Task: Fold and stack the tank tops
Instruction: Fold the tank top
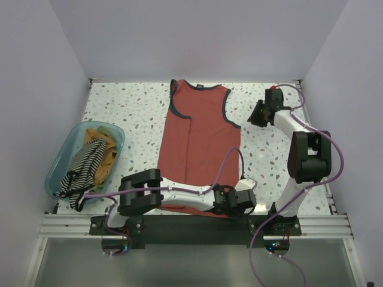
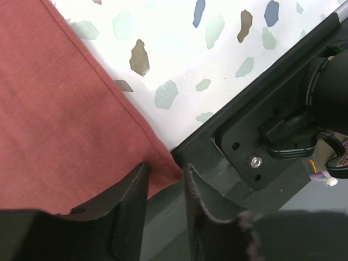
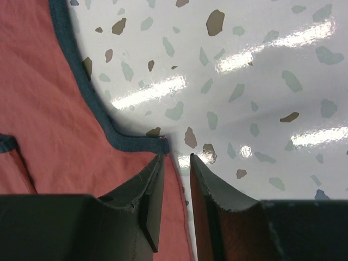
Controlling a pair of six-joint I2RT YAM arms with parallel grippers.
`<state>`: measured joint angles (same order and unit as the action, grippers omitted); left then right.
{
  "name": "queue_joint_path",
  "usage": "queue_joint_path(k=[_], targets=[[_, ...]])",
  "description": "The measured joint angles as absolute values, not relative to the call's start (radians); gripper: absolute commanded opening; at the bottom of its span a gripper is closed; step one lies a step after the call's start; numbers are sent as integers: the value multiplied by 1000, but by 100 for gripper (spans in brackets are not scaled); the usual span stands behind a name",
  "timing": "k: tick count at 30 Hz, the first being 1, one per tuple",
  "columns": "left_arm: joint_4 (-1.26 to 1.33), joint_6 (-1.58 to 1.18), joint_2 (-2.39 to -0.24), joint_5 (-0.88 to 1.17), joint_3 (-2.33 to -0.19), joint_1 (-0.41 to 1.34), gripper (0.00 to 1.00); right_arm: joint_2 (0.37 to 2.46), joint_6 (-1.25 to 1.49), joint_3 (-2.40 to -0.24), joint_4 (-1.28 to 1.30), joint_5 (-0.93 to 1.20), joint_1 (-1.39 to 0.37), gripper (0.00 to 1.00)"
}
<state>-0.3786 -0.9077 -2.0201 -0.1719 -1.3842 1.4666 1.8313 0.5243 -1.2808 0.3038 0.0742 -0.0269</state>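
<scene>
My right gripper grabs the rust-red tank top's side edge at the armhole's navy trim [image 1: 240, 128] next, to fold that side inward evenly.
The rust-red tank top [image 1: 200, 140] with navy trim lies flat in the middle of the table, neck to the far side. My left gripper [image 1: 239, 200] is at its near right corner. In the left wrist view the jaws [image 2: 166, 171] stand narrowly apart, with the hem corner [image 2: 163, 163] between them. My right gripper [image 1: 251, 119] is at the right armhole. Its jaws [image 3: 178, 157] stand narrowly apart astride the cloth's side edge [image 3: 176, 190], just below the navy trim [image 3: 136, 144]. A striped top [image 1: 87, 161] and a mustard top [image 1: 103, 149] lie in the bin.
The teal plastic bin [image 1: 63, 156] stands at the table's left edge. The black mounting rail [image 1: 197, 224] runs along the near edge, right beside the left gripper in the left wrist view [image 2: 244, 141]. White walls close in the table on three sides.
</scene>
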Motion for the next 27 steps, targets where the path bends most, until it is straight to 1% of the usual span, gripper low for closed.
queue_joint_path(k=[3, 5, 6, 7, 11, 13, 15, 20, 27], targets=[[-382, -910, -2022, -182, -1386, 1467, 23, 1829, 524, -1268, 300, 81, -27, 29], [-383, -915, -2022, -188, -1386, 1467, 12, 1827, 524, -1257, 295, 92, -27, 28], [-384, -918, -2022, -191, -1386, 1467, 4, 1826, 524, -1253, 294, 96, -27, 28], [-384, -918, -2022, -193, -1386, 1467, 1, 1826, 523, -1249, 294, 98, -27, 28], [-382, -919, -2017, -208, -1382, 1467, 0, 1826, 512, -1235, 278, 112, -27, 30], [-374, -924, -1990, -216, -1354, 1467, 0, 1826, 506, -1220, 259, 129, -27, 35], [-356, -926, -1941, -220, -1305, 1466, 0, 1826, 500, -1208, 247, 144, -28, 38], [-319, -939, -1789, -221, -1191, 1454, 0, 1832, 490, -1201, 208, 171, -47, 39], [-270, -963, -1757, -218, -1147, 1447, 0, 1894, 478, -1229, 210, 139, -118, 38]])
